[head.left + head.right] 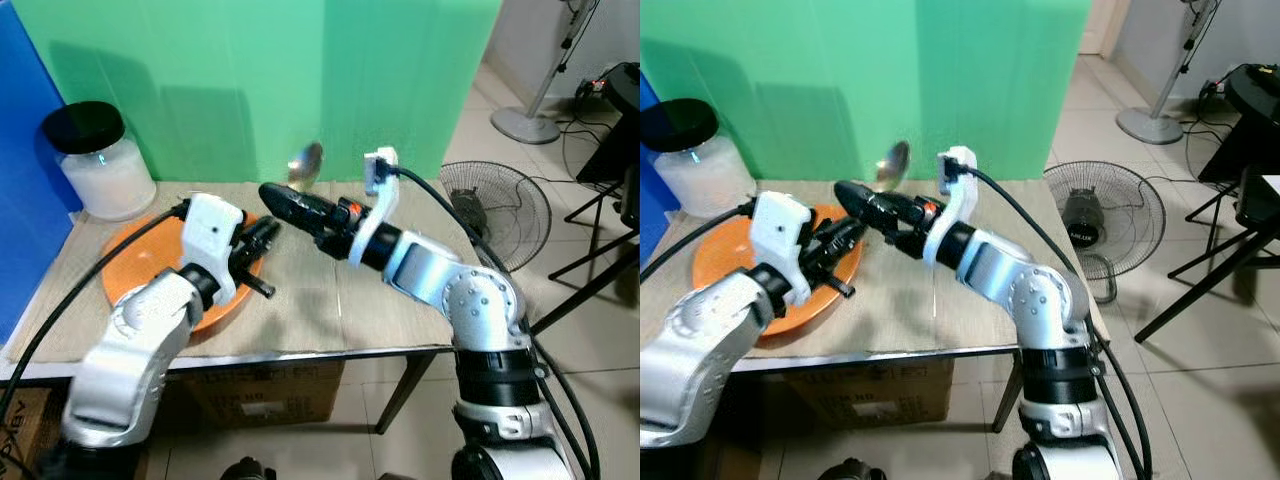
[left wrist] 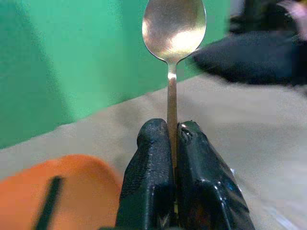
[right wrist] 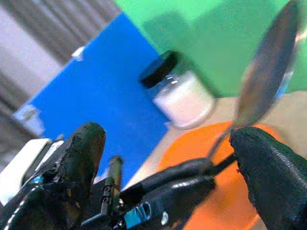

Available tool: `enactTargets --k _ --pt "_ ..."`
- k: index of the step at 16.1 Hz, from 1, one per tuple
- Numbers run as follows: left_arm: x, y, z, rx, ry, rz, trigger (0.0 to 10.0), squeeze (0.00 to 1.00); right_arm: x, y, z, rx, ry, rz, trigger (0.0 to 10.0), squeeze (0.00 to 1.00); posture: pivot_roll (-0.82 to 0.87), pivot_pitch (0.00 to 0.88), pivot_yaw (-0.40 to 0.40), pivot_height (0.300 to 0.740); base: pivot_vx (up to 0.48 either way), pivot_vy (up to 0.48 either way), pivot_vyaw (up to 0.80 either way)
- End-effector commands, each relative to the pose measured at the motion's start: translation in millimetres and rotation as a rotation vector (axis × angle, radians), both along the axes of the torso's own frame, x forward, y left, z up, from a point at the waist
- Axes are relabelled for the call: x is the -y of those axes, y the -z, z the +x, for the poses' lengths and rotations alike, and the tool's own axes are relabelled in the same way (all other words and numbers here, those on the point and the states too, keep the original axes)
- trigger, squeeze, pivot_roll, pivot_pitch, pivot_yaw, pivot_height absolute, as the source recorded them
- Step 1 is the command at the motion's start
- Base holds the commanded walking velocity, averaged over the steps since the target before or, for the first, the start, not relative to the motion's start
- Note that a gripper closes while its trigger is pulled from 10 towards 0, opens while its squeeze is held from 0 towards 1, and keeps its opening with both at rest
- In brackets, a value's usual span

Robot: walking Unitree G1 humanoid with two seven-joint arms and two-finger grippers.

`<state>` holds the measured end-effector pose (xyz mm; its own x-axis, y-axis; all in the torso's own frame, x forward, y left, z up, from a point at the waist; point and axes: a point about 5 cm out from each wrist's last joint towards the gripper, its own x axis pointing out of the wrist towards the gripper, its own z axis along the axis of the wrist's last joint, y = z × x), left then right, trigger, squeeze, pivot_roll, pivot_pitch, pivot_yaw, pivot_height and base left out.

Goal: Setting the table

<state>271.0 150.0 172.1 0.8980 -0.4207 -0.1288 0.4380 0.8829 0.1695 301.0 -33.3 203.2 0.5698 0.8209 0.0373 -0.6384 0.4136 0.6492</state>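
Observation:
My left gripper's fingers are already holding the spoon's lower handle, so my right gripper should next grab the spoon by the bare neck just under its bowl.
My left gripper is shut on the handle of a metal spoon and holds it upright over the right edge of the orange plate. In the left wrist view the two fingers clamp the handle, with the spoon bowl above them. My right gripper reaches in from the right, just above the left fingers. It is open. In the right wrist view the spoon and the left gripper lie between its spread fingers.
A beige cloth covers the table. A glass jar with a black lid stands at the back left. A green screen rises behind the table and a blue panel at the left. A floor fan lies right of the table.

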Motion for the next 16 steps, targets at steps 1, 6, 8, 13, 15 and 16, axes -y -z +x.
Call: enactTargets --k 1,6,8,13,15,16 --pt "-1.6 -5 6.7 0.060 -0.061 0.078 0.0 0.00 -5.8 -3 1.3 -0.012 0.044 -0.062 10.0 0.00 -0.03 0.019 -0.023 0.740 0.000 0.000 0.00" --pt "0.0 -14 16.0 0.274 -0.102 0.463 0.0 0.00 -19.6 6 2.5 -0.212 0.146 -0.093 10.0 0.00 -0.03 0.017 -0.029 0.740 0.000 0.000 0.00" --pt "3.3 -6 16.4 0.294 -0.085 0.576 0.0 0.00 -25.9 -5 3.7 -0.232 0.165 0.013 10.0 0.00 -0.03 0.015 -0.031 0.740 0.000 0.000 0.00" --pt "4.0 1 19.0 0.331 -0.095 0.684 0.0 0.00 -33.9 -19 1.1 -0.347 0.105 0.228 10.0 0.00 -0.03 0.005 -0.034 0.740 0.000 0.000 0.00" --pt "8.5 3 20.9 0.349 -0.066 0.726 0.0 0.00 -39.5 -15 -3.8 -0.384 0.048 0.208 10.0 0.00 -0.03 0.006 -0.035 0.740 0.000 0.000 0.00" --pt "10.0 3 21.1 0.354 -0.056 0.736 0.0 0.00 -40.6 -14 -4.9 -0.392 0.038 0.207 10.0 0.00 -0.03 0.006 -0.035 0.740 0.000 0.000 0.00"
